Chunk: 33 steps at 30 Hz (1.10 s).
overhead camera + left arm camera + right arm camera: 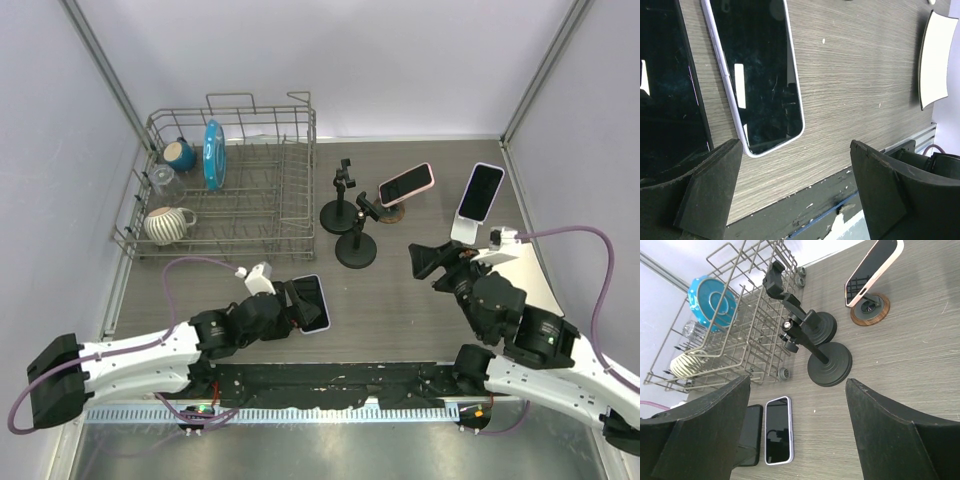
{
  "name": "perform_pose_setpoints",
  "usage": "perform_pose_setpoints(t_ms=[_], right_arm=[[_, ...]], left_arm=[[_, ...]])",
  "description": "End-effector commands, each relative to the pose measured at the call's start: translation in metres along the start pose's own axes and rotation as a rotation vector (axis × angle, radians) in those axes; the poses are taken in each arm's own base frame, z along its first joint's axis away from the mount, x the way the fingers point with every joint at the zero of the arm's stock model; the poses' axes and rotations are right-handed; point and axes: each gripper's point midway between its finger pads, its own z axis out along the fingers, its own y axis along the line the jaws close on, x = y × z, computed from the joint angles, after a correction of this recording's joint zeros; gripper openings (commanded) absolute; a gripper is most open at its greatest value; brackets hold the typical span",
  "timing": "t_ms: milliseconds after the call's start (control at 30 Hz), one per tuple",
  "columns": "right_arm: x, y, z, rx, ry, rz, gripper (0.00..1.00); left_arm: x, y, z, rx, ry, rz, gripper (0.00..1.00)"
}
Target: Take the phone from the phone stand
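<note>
My right gripper should next grab the pink-cased phone by its end away from the dish rack, leaving the round wooden stand free.
A pink-cased phone (406, 184) leans on a round wooden stand (869, 310); it also shows in the right wrist view (874, 270). A white-cased phone (481, 191) rests on a white stand (464, 230). Two black clamp stands (357, 236) are empty. A lavender phone (314, 302) and a black phone (665, 90) lie flat, side by side. My left gripper (297, 300) is open and empty, at the lavender phone's (760, 70) near end. My right gripper (425, 262) is open and empty, in front of the white stand.
A wire dish rack (225, 190) at the back left holds a blue plate (213, 153), a blue cup, a glass and a striped mug (167, 224). A white flat object (935, 60) lies to the right. The table's dark front edge (805, 205) is just below my left fingers.
</note>
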Motion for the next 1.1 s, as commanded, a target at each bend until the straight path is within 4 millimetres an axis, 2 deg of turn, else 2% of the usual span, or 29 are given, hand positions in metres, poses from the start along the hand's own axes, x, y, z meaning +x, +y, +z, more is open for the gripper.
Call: perform_pose_setpoints(t_ms=[0, 67, 200, 233, 300, 333, 367, 400, 433, 467, 500, 533, 567, 633, 667, 700, 767, 800, 833, 867, 900, 967, 1067], right_arm=[[0.006, 0.017, 0.006, -0.028, 0.039, -0.040, 0.82], [0.016, 0.024, 0.012, -0.032, 0.079, -0.087, 0.83], [0.033, 0.039, 0.022, -0.054, 0.150, -0.182, 0.84], [0.030, 0.046, 0.023, -0.065, 0.154, -0.192, 0.84], [0.043, 0.052, 0.033, -0.063, 0.203, -0.255, 0.84], [0.043, 0.051, 0.039, -0.046, 0.208, -0.268, 0.84], [0.037, 0.056, 0.042, -0.048, 0.205, -0.266, 0.84], [0.044, 0.059, 0.048, -0.057, 0.240, -0.297, 0.84], [0.031, 0.056, 0.057, -0.032, 0.222, -0.284, 0.84], [0.027, 0.054, 0.062, -0.024, 0.224, -0.287, 0.84], [0.029, 0.053, 0.070, -0.024, 0.249, -0.293, 0.84], [0.023, 0.048, 0.076, -0.012, 0.244, -0.302, 0.84], [0.007, 0.037, 0.088, 0.031, 0.211, -0.282, 0.84], [0.002, 0.027, 0.102, 0.049, 0.223, -0.288, 0.84], [-0.017, 0.009, 0.113, 0.104, 0.186, -0.263, 0.84], [-0.022, 0.002, 0.119, 0.117, 0.181, -0.248, 0.84], [-0.024, -0.013, 0.137, 0.122, 0.195, -0.188, 0.84], [-0.037, -0.036, 0.145, 0.173, 0.171, -0.144, 0.83], [-0.036, -0.047, 0.151, 0.184, 0.176, -0.116, 0.82], [-0.035, -0.047, 0.162, 0.152, 0.174, -0.061, 0.81], [-0.044, -0.067, 0.167, 0.189, 0.142, -0.024, 0.80], [-0.041, -0.077, 0.183, 0.162, 0.128, 0.026, 0.77], [-0.049, -0.091, 0.204, 0.168, 0.068, 0.057, 0.75]], left_arm=[[-0.029, -0.021, -0.018, 0.010, -0.074, 0.072, 0.95], [-0.039, -0.025, -0.026, 0.005, -0.095, 0.105, 0.97], [-0.078, -0.039, -0.052, 0.006, -0.156, 0.207, 1.00], [-0.085, -0.042, -0.057, 0.007, -0.164, 0.221, 1.00], [-0.108, -0.047, -0.070, -0.001, -0.191, 0.266, 1.00], [-0.116, -0.048, -0.073, -0.005, -0.195, 0.279, 1.00], [-0.132, -0.045, -0.077, -0.028, -0.226, 0.279, 1.00], [-0.145, -0.054, -0.086, -0.019, -0.245, 0.288, 1.00], [-0.150, -0.056, -0.087, -0.014, -0.230, 0.335, 1.00], [-0.171, -0.059, -0.097, -0.028, -0.273, 0.325, 1.00], [-0.178, -0.060, -0.099, -0.029, -0.273, 0.335, 1.00], [-0.182, -0.062, -0.099, -0.019, -0.252, 0.370, 1.00], [-0.196, -0.058, -0.102, -0.039, -0.272, 0.356, 1.00], [-0.214, -0.061, -0.108, -0.036, -0.305, 0.359, 1.00], [-0.223, -0.056, -0.108, -0.050, -0.319, 0.359, 1.00], [-0.228, -0.052, -0.108, -0.059, -0.331, 0.356, 1.00], [-0.236, -0.046, -0.109, -0.065, -0.356, 0.360, 1.00], [-0.235, -0.038, -0.107, -0.083, -0.357, 0.361, 1.00], [-0.235, -0.034, -0.107, -0.087, -0.369, 0.368, 1.00], [-0.240, -0.030, -0.110, -0.107, -0.408, 0.374, 1.00], [-0.240, -0.020, -0.115, -0.132, -0.444, 0.391, 1.00], [-0.244, -0.014, -0.125, -0.151, -0.508, 0.405, 1.00], [-0.247, -0.002, -0.143, -0.205, -0.592, 0.434, 1.00]])
